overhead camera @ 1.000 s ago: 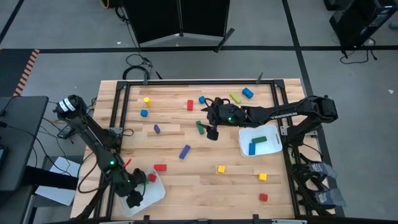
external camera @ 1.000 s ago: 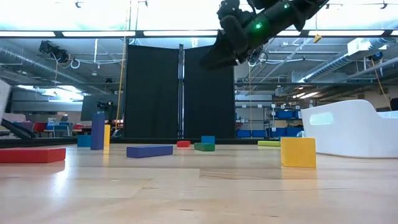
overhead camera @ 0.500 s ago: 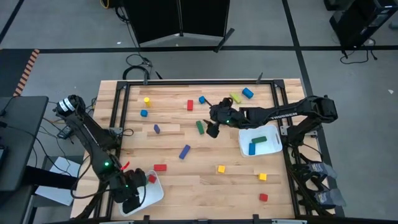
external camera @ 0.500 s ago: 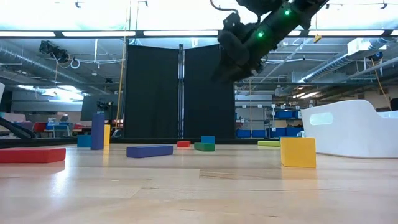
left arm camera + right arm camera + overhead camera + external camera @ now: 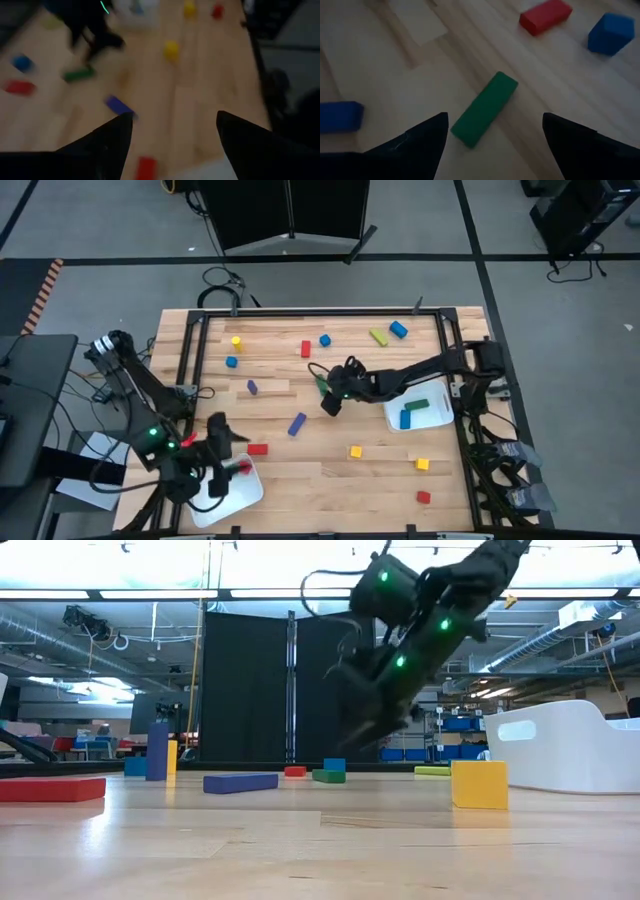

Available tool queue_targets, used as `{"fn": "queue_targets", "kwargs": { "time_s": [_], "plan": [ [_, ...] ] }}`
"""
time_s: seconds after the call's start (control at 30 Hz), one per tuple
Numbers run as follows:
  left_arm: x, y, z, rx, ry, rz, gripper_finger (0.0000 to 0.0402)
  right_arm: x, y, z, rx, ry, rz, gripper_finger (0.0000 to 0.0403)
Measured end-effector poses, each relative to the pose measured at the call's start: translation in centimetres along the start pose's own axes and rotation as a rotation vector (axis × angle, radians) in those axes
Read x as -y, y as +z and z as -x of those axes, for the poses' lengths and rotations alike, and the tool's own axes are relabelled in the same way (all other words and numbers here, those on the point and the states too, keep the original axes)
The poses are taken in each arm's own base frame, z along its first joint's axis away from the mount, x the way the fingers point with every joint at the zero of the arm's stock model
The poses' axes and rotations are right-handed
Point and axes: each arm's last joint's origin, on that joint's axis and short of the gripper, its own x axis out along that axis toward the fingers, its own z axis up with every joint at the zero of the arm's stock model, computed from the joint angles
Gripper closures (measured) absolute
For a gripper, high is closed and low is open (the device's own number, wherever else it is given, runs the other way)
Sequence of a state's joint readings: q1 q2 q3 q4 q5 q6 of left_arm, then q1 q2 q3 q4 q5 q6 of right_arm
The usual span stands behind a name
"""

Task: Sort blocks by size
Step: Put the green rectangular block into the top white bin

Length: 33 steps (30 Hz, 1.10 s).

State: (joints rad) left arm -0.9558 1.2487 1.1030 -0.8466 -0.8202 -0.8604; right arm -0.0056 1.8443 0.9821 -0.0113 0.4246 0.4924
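My right gripper grabs the long sides of the green bar next, to sort the larger blocks into their white tray [image 5: 420,408].
Coloured blocks lie scattered on the wooden table [image 5: 300,470]. A green bar [image 5: 485,109] lies flat on the wood, also seen in the high view [image 5: 321,384]. My right gripper [image 5: 329,402] hangs open just above it, tilted down, one finger on either side of the bar, touching nothing. It also shows in the low view [image 5: 362,732]. My left gripper [image 5: 226,442] is open and empty above the table's near left, beside the left white tray [image 5: 228,492], which holds a red block [image 5: 243,466].
The right white tray [image 5: 432,420] holds a green and a blue block. A blue bar [image 5: 297,424], a red bar [image 5: 258,448], a purple block [image 5: 252,387] and yellow cubes [image 5: 355,451] lie around. A red block [image 5: 545,16] and a blue cube [image 5: 611,32] lie beyond the green bar.
My right gripper has gone down and toward the table's near-left, to just over the green bar. My left gripper has risen from the left tray and swung toward the table's middle, now facing across the table.
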Motion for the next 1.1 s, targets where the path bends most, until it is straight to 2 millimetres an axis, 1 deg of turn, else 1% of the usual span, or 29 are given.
{"fn": "queue_targets", "kwargs": {
  "time_s": [0.17,0.27,0.4,0.53,0.6,0.67,0.87,0.97,1.03,1.1],
  "plan": [
    [-0.9,0.5,0.5,0.131,0.131,-0.074,0.0106,-0.4,-1.0,-1.8,0.0,0.002,-0.008,0.0068],
    [-1.3,0.5,0.5,0.194,0.208,-0.099,0.0106,-0.9,-1.4,-3.3,-0.031,-0.009,0.004,0.0068],
    [-1.5,0.3,0.3,0.237,0.256,-0.097,0.0106,-1.9,-0.9,-4.9,-0.016,-0.037,0.008,0.007],
    [-1.6,0.0,0.1,0.268,0.279,-0.059,0.0106,-2.3,-0.2,-5.6,-0.026,-0.085,0.014,0.0093],
    [-1.6,-0.2,-0.1,0.272,0.281,-0.046,0.0106,-2.1,0.1,-5.6,-0.038,-0.086,0.017,0.0117],
    [-1.6,-0.6,-0.4,0.272,0.281,-0.039,0.0106,-1.8,0.3,-5.5,-0.054,-0.084,0.016,0.0151],
    [-2.2,-1.7,-1.6,0.265,0.309,0.043,0.0106,-0.7,0.7,-5.2,-0.151,-0.024,0.034,0.029],
    [-2.8,-1.8,-2.6,0.214,0.311,0.104,0.0106,-0.5,1.0,-4.3,-0.176,-0.018,0.093,0.0291],
    [-3.1,-1.6,-3.5,0.15,0.292,0.146,0.0106,-0.1,1.4,-3.1,-0.199,-0.017,0.146,0.0291],
    [-3.6,-1.1,-4.5,0.096,0.282,0.172,0.0106,-0.1,2.4,-1.4,-0.178,0.001,0.173,0.0291]
  ]
}}
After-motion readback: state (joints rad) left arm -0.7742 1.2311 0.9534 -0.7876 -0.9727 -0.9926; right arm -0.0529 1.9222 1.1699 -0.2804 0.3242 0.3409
